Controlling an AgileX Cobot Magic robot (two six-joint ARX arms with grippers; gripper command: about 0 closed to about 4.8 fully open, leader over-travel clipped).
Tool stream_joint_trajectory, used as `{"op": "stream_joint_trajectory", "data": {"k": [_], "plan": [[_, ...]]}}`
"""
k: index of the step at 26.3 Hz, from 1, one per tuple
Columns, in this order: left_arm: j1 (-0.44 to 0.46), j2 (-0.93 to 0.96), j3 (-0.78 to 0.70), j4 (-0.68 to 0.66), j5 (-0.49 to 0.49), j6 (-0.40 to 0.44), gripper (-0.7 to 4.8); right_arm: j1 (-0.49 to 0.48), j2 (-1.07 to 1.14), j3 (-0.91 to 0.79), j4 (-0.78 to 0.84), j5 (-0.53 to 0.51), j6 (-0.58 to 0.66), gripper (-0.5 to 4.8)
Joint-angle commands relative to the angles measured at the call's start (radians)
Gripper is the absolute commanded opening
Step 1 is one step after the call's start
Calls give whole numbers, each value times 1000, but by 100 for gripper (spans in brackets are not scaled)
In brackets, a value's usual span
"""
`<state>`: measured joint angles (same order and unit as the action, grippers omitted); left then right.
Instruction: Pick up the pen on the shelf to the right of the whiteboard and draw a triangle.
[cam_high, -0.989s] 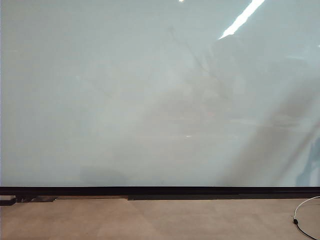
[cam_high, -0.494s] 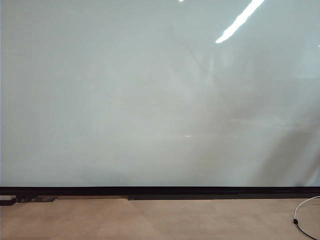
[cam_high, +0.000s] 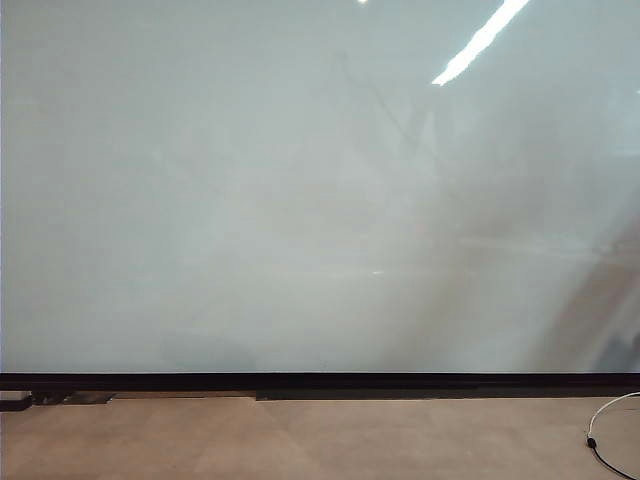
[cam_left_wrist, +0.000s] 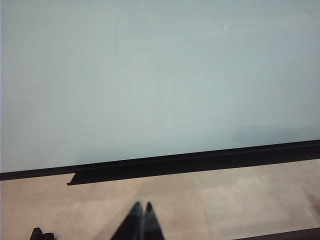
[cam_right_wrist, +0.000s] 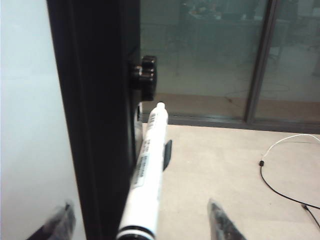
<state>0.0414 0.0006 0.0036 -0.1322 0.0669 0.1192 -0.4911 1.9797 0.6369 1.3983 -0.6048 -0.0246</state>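
Note:
The pen's writing tip (cam_right_wrist: 160, 106) should stay free to draw a triangle. My right gripper should grab the pen by its banded rear end (cam_right_wrist: 137, 216).
The whiteboard (cam_high: 300, 200) fills the exterior view, glossy and pale, with a black strip (cam_high: 320, 381) along its lower edge. Neither gripper shows there. In the right wrist view the pen (cam_right_wrist: 147, 170), a slim white marker with a printed label, stands out past the whiteboard's black side frame (cam_right_wrist: 95, 125). My right gripper (cam_right_wrist: 140, 204) is open, one finger on each side of the pen and apart from it. The shelf under the pen is hidden. My left gripper (cam_left_wrist: 142, 205) is shut, empty, pointing toward the whiteboard (cam_left_wrist: 150, 75). The triangle is out of view.
A black knob (cam_right_wrist: 145, 77) sticks out of the frame just beyond the pen's far end. A white cable (cam_right_wrist: 287, 145) and a thin black one (cam_right_wrist: 280, 187) lie on the floor (cam_high: 300, 440) to the right. Glass doors (cam_right_wrist: 215, 60) stand behind. Small black parts (cam_high: 15, 403) sit at the board's lower left.
In the exterior view only the dim reflections on the whiteboard's right side have shifted. No arm or gripper has come into that view.

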Motion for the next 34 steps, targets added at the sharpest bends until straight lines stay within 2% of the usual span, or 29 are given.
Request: {"op": "stream_joint_trajectory", "data": {"k": [1, 12, 15, 18, 22, 34], "plan": [[0, 0, 3, 6, 0, 1, -5, 2, 17, 32, 16, -6, -2, 337], [0, 0, 3, 6, 0, 1, -5, 2, 34, 72, 16, -8, -3, 331], [0, 0, 3, 6, 0, 1, -5, 9, 36, 71, 16, -23, -3, 304], [0, 0, 3, 6, 0, 1, -5, 21, 36, 72, 16, -25, -3, 299], [0, 0, 3, 6, 0, 1, -5, 28, 38, 71, 16, -26, -3, 259], [0, 0, 3, 6, 0, 1, -5, 21, 40, 72, 16, 4, -6, 250]]}}
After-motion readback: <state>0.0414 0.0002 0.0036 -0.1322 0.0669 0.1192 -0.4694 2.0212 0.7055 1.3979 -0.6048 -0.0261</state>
